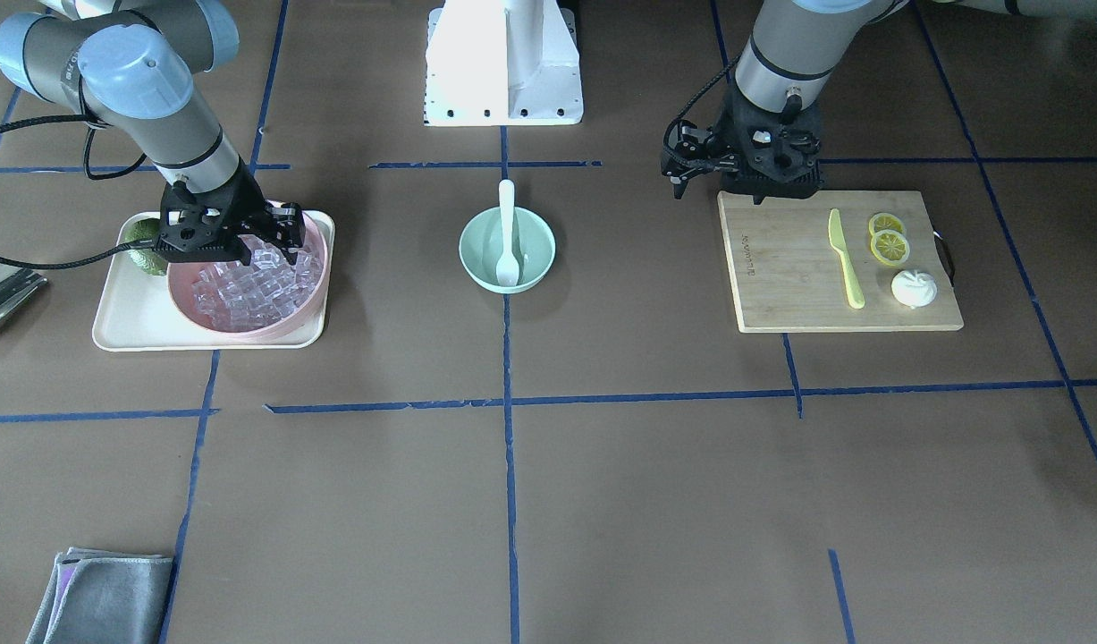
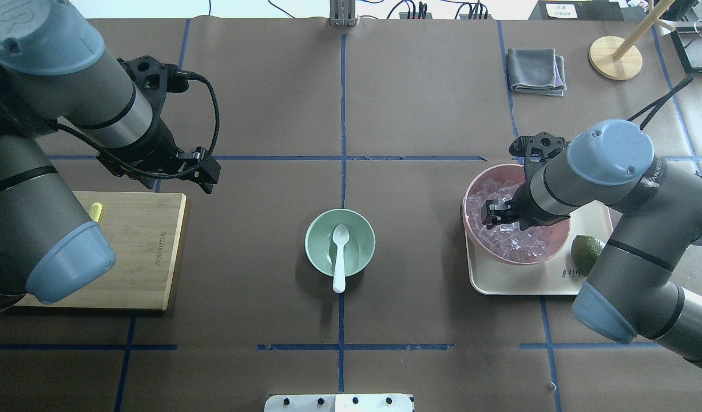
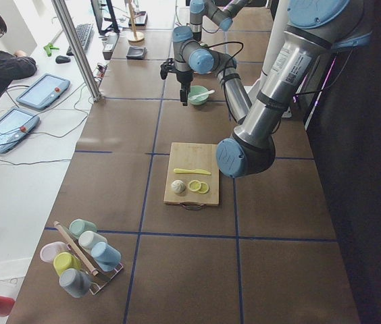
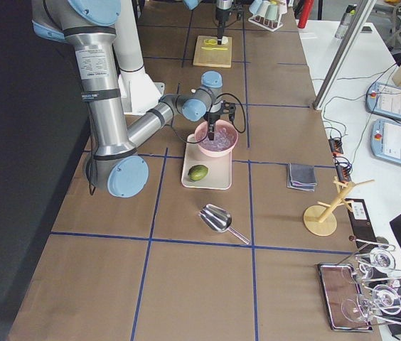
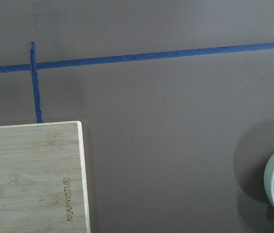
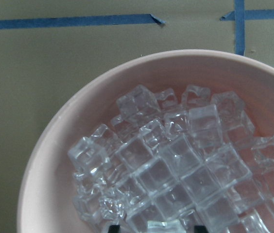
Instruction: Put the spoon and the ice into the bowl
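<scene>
My right gripper picks up the clear ice cube by its opposite flat sides next, to put ice into the mint-green bowl (image 1: 532,234).
The white spoon (image 2: 340,258) lies in the mint-green bowl (image 2: 316,257) at the table's centre, with its handle over the near rim; both also show in the front view, the spoon (image 1: 507,234) in the bowl (image 1: 532,234). The ice (image 2: 502,243) fills a pink bowl (image 2: 483,182) on a tray. My right gripper (image 2: 501,216) is down in the ice, open, with one cube (image 6: 166,226) between its fingertips. My left gripper (image 2: 206,170) is open and empty, above the table beside the cutting board's corner. There is no ice in the green bowl.
A cream tray (image 2: 519,286) holds the pink bowl and an avocado (image 2: 586,253). The wooden cutting board (image 1: 780,268) carries a yellow-green knife (image 1: 845,259), lemon slices (image 1: 889,240) and a white bun (image 1: 914,287). A grey cloth (image 2: 536,70) lies at the far right, and a metal scoop (image 4: 222,220) lies past the tray.
</scene>
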You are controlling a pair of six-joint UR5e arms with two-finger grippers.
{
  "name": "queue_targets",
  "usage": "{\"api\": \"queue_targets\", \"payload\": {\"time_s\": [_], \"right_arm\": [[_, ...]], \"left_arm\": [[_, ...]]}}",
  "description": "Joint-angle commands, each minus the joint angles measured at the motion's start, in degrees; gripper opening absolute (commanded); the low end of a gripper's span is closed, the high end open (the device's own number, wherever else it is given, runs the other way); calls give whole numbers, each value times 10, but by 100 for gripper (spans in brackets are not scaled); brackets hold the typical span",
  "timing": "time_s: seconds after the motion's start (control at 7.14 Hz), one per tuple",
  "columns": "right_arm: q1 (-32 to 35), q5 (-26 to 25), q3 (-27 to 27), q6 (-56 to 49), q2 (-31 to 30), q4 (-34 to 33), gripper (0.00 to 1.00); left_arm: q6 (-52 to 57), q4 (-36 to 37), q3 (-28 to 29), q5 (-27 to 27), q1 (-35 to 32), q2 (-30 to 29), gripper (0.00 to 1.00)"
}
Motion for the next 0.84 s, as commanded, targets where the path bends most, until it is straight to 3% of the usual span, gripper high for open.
{"api": "queue_targets", "payload": {"time_s": [0.0, 0.42, 0.7], "right_arm": [[1, 0, 2, -1, -1, -2, 0], [3, 4, 38, 5, 4, -7, 0], [-1, 2, 38, 7, 67, -40, 0]], "left_arm": [[0, -1, 0, 0, 0, 0, 100], [0, -1, -10, 0, 0, 8, 100], [66, 0, -40, 1, -2, 53, 100]]}}
